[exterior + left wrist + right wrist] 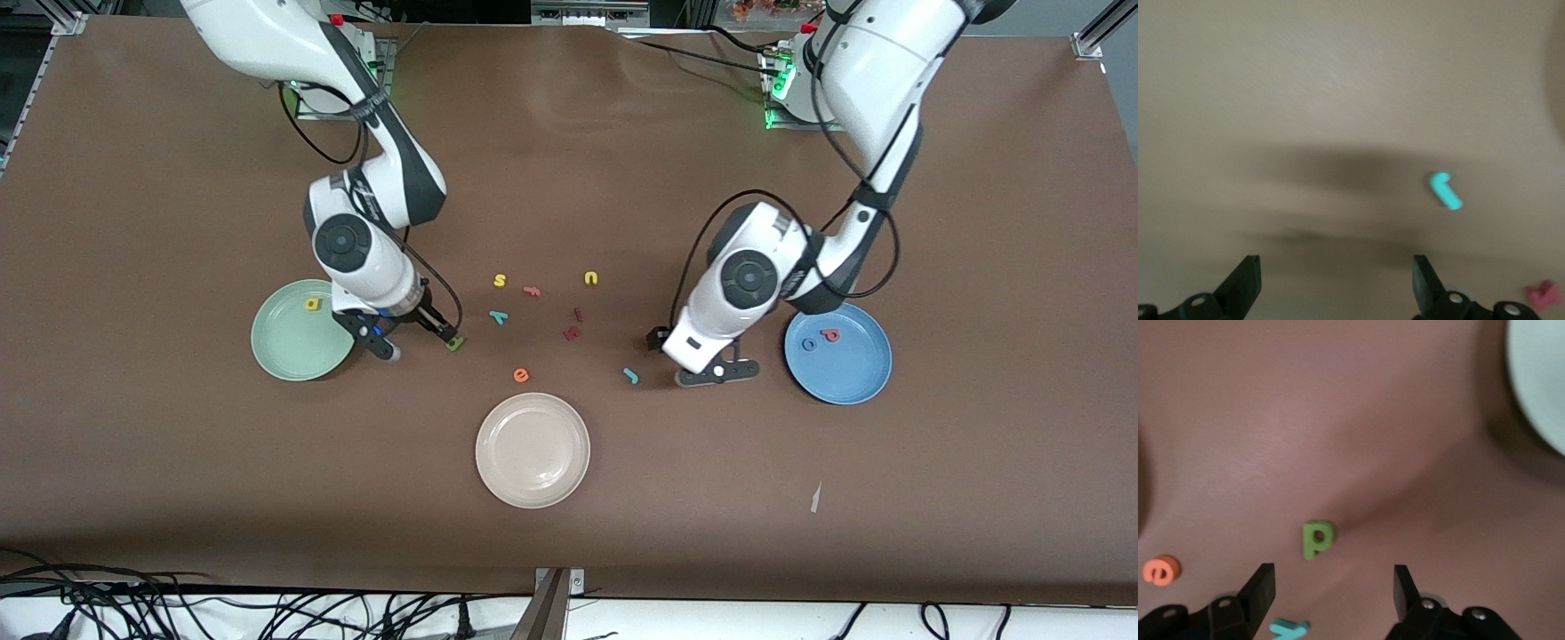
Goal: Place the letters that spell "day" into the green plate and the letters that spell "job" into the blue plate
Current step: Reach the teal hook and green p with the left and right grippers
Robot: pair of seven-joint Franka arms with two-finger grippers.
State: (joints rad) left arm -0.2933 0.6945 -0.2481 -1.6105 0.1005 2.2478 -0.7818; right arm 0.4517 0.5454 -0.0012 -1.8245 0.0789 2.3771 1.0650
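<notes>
The teal "j" is the next letter of "job" for the blue plate [845,378]. My left gripper should pick it up by its straight stem.
The green plate [284,351] holds a yellow round-bowled letter [311,304]. My right gripper [420,342] hangs low over the table beside that plate, open, with nothing between its fingers. The dark green "p" [1317,539] lies on the table just ahead of its fingertips [455,343]. The teal "y" [499,316] lies close by [1288,629]. The blue plate [845,378] holds a blue "o" [809,344] and a pink-red "b" [830,335]. My left gripper [1335,280] is open and empty, over the table [716,373] between the blue plate and the teal "j" [1445,190] [630,375].
A cream-white plate [532,480] sits nearest the front camera. Yellow "s" [500,281], yellow "u" [591,278], an orange "e" [521,375], a pinkish letter [532,290] and two dark red letters [572,333] are scattered mid-table. A paper scrap [815,498] lies apart.
</notes>
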